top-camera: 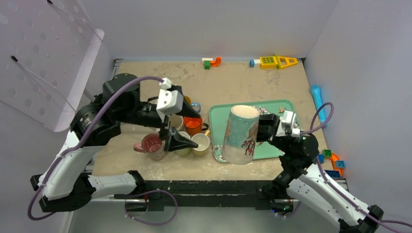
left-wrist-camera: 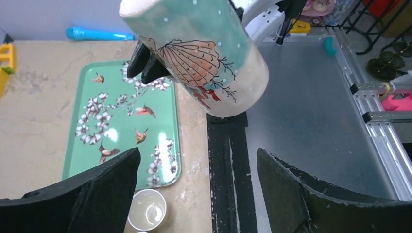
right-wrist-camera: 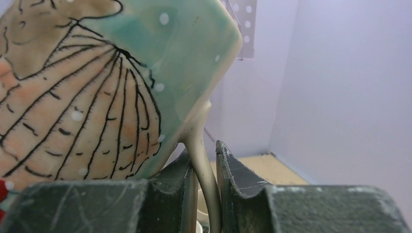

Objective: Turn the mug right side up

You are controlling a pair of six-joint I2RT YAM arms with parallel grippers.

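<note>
The left gripper should next hold the mug by its cream rim [top-camera: 237, 158] [left-wrist-camera: 252, 99]. This leaves the mug's base free, so the robot can set the mug right side up.
The mug [top-camera: 241, 134] is tall and teal with a cream band and an orange shell drawing. It hangs tilted in the air over the near left corner of the green tray [top-camera: 279, 109]. My right gripper [top-camera: 265, 127] is shut on the mug's thin handle [right-wrist-camera: 198, 145], with the mug body [right-wrist-camera: 82, 92] to the left of the fingers. The mug also shows in the left wrist view [left-wrist-camera: 199, 53], above the tray [left-wrist-camera: 121, 126]. My left gripper [top-camera: 198, 130] is open and empty over a cluster of cups left of the tray; its fingers stand wide apart in its own view [left-wrist-camera: 199, 160].
A pink mug [top-camera: 151, 145], an orange mug [top-camera: 193, 125] and a white cup [top-camera: 200, 143] stand left of the tray. The white cup [left-wrist-camera: 147, 209] lies below my left fingers. Toys [top-camera: 272, 61] lie at the back, a blue tube [top-camera: 317, 97] at the right.
</note>
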